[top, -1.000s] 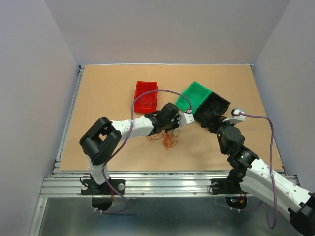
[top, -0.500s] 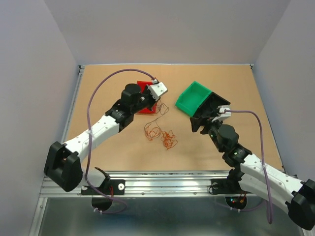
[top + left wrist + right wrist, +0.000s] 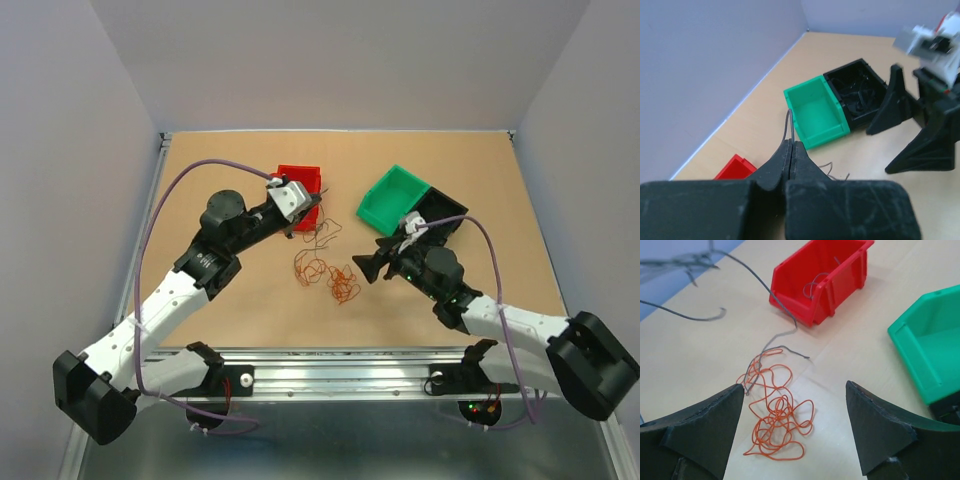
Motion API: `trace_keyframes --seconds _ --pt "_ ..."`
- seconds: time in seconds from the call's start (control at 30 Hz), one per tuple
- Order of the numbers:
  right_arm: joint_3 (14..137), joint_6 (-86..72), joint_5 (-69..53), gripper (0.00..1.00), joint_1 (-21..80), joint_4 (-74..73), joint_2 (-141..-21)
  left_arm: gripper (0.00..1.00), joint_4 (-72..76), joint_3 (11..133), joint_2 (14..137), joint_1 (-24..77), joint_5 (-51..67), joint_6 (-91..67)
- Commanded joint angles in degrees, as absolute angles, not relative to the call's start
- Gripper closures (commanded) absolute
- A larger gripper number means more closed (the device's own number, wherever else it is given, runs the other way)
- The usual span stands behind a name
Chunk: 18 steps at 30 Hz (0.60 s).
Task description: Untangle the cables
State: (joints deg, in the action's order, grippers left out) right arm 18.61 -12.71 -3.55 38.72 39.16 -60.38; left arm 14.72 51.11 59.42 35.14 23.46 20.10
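Note:
I should take the grey wire by its loose end [image 3: 804, 356] with my right gripper, so the orange coils stay free to slip off it.
The cables are a tangle of thin orange wire [image 3: 335, 278] on the table, with one dark grey wire [image 3: 327, 232] rising from it. My left gripper [image 3: 300, 215] is in front of the red bin [image 3: 298, 180], shut on that grey wire [image 3: 789, 125], whose end sticks out past the closed fingertips [image 3: 791, 144]. My right gripper [image 3: 365, 270] is open and empty just right of the tangle. In the right wrist view the orange tangle [image 3: 777, 420] lies ahead, between the spread fingers [image 3: 700, 430], and the grey wire [image 3: 775, 340] runs up to the left.
The red bin [image 3: 820, 277] holds a loose grey wire. A green bin [image 3: 392, 198] and a black bin [image 3: 440, 215] stand side by side at the right, behind my right arm. The black bin [image 3: 857, 92] holds dark wires. Walls enclose the table.
My left gripper rose from the tangle toward the red bin, then drew back left, holding the grey wire. My right gripper moved left from the black bin to the tangle.

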Motion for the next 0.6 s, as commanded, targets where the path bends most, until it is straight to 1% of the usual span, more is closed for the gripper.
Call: trace_keyframes --seconds 0.0,0.17,0.3,0.37,0.43,0.57 --pt "21.7 -10.5 -11.3 0.14 39.1 49.0 -67.2 1.00 17.9 51.1 55.2 35.0 27.8 18.2" --pt "24.5 -11.6 -15.6 0.16 39.0 58.7 -77.0 1.00 18.5 50.5 54.5 34.9 28.2 18.0" --pt "26.6 -15.4 -18.2 0.19 39.2 69.0 -87.3 1.00 18.4 50.6 54.9 34.9 28.7 17.8" --pt "26.8 -17.5 -18.5 0.19 39.3 77.4 -90.5 1.00 18.4 50.6 55.0 34.8 28.6 17.8" --pt "27.0 -20.7 -17.4 0.19 39.5 84.6 -94.5 1.00 18.4 50.6 54.8 34.8 28.9 17.8" --pt "29.4 -22.6 -12.0 0.22 39.9 89.5 -100.0 1.00 18.1 50.5 54.7 34.8 30.9 17.9"
